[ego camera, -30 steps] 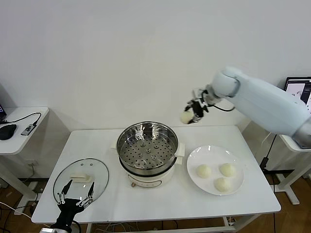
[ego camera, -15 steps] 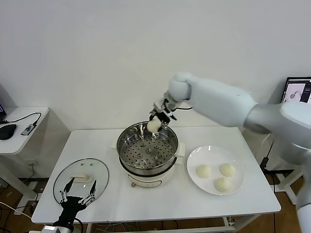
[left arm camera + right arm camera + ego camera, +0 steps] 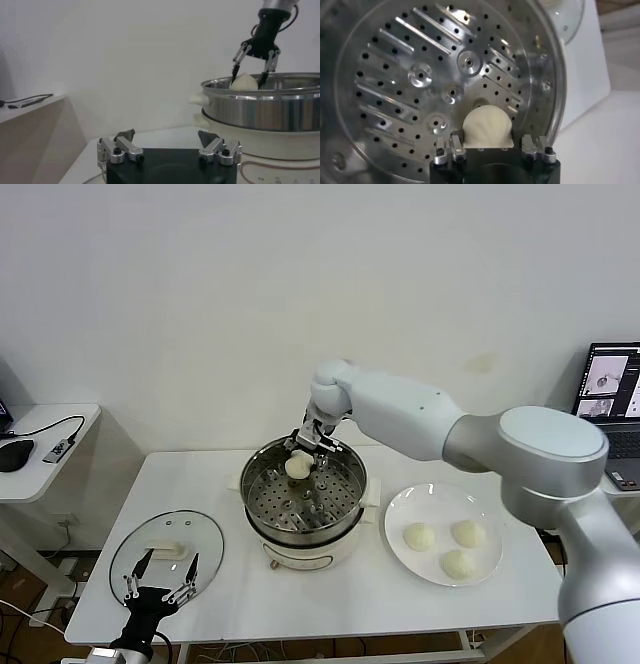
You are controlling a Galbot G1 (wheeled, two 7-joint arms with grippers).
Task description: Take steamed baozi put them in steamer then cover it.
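Note:
My right gripper should open now: the baozi (image 3: 298,467) hangs inside the steamer's rim over the tray with holes, so the baozi would rest in the steamer (image 3: 254,504).
My right gripper (image 3: 303,455) is shut on a cream-white baozi (image 3: 298,467) and holds it just inside the far rim of the steel steamer (image 3: 254,504). In the right wrist view the baozi (image 3: 487,127) sits between the fingers above the perforated tray (image 3: 420,75). The left wrist view shows the baozi (image 3: 245,81) at the steamer rim (image 3: 260,92). Three more baozi (image 3: 419,536) lie on a white plate (image 3: 400,506) to the right. The glass cover (image 3: 200,534) with its cream handle lies flat at the front left. My left gripper (image 3: 160,580) hovers open above the cover's near edge.
The steamer stands on a white table (image 3: 330,594). A side table (image 3: 40,469) with a mouse and cables stands at the left. A laptop (image 3: 608,389) stands at the far right.
My right arm has carried the baozi leftward from above the plate side and lowered it into the steamer's far rim. The left gripper has stayed over the cover.

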